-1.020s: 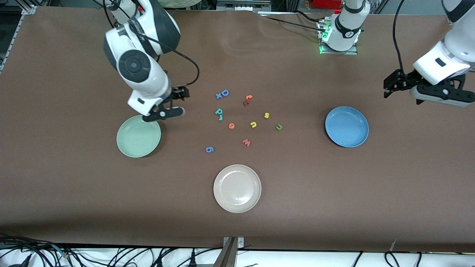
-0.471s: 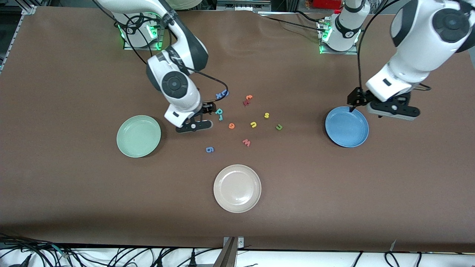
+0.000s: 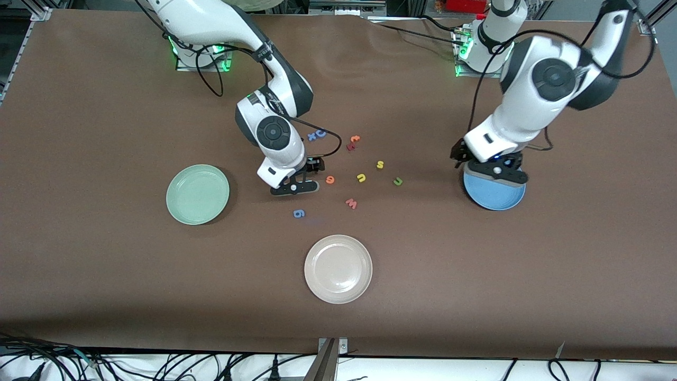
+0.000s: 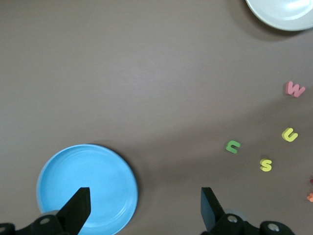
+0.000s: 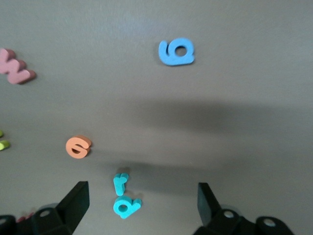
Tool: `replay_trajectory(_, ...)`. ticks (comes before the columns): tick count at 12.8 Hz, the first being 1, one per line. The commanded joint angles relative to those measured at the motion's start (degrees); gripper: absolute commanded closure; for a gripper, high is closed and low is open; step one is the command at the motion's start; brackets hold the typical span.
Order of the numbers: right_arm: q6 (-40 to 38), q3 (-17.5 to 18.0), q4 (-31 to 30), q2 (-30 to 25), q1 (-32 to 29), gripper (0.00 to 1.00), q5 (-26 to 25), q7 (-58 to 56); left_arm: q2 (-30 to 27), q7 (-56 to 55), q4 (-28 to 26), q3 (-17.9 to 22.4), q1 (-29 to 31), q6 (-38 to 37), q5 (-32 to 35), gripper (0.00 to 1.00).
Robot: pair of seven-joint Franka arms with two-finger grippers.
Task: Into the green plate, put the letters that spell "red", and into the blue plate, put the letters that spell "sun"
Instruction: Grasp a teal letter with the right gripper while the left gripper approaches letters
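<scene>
My right gripper should start "red" in the green plate, so next it needs to grab the teal "r" (image 5: 120,188) across its wide top end.
My right gripper (image 3: 294,182) hangs open over the teal "d" (image 5: 125,206) and teal "r" (image 5: 120,182), which lie between its fingers (image 5: 78,196) in the right wrist view; the arm hides both in the front view. The orange "e" (image 3: 330,180) lies beside them. The green plate (image 3: 198,194) lies toward the right arm's end. My left gripper (image 3: 494,172) hangs open over the blue plate (image 3: 494,200), at its rim (image 4: 132,181) on the letters' side. Yellow "u" (image 3: 361,178), yellow "s" (image 3: 380,165) and green "n" (image 3: 398,181) lie between the arms.
A pink "w" (image 3: 351,203) and a blue "6" (image 3: 299,213) lie nearer the front camera than the other letters. An off-white plate (image 3: 338,269) sits nearer still. A blue "D" with an "x" (image 3: 316,135) and a dark red and orange pair (image 3: 353,142) lie farther back.
The right gripper has swung from the green plate's edge to over the teal letters. The left gripper has come in from the table's end to over the blue plate. No letter has moved.
</scene>
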Motion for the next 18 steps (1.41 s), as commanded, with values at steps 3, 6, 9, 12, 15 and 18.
replay_trajectory(3, 2.1, -0.6, 1.0, 3.1, 2.7, 0.36, 0.0, 0.6, 8.5, 9.4, 1.1, 0.6, -3.4, 7.3, -0.5, 0.01)
replay_trajectory(6, 2.9, -0.8, 0.9, 4.0, 4.1, 0.5, -0.1, 0.7, 10.6, 17.8, 1.1, 0.6, -3.7, 9.8, -0.6, 0.0)
replay_trajectory(9, 6.2, -1.0, 0.8, 5.5, 5.5, 0.53, -0.7, 3.8, 13.8, 17.0, 1.2, 0.6, -6.1, 12.7, -1.4, 0.0)
replay_trajectory(12, 6.2, -1.5, 0.6, 5.5, 5.5, 0.58, -3.1, 3.8, 15.6, 17.0, 1.2, 0.6, -7.2, 14.8, -2.7, 0.0)
replay_trajectory(15, 6.0, -1.5, 0.0, 5.5, 5.5, 0.76, -3.2, 3.8, 16.5, 17.0, 1.2, 0.6, -7.7, 15.8, -2.7, 0.0)
replay_trajectory(18, 5.8, -1.5, 0.1, 5.3, 5.5, 1.0, -3.2, 3.5, 19.0, 16.9, 1.2, 0.6, -8.9, 17.7, -2.7, 0.06)
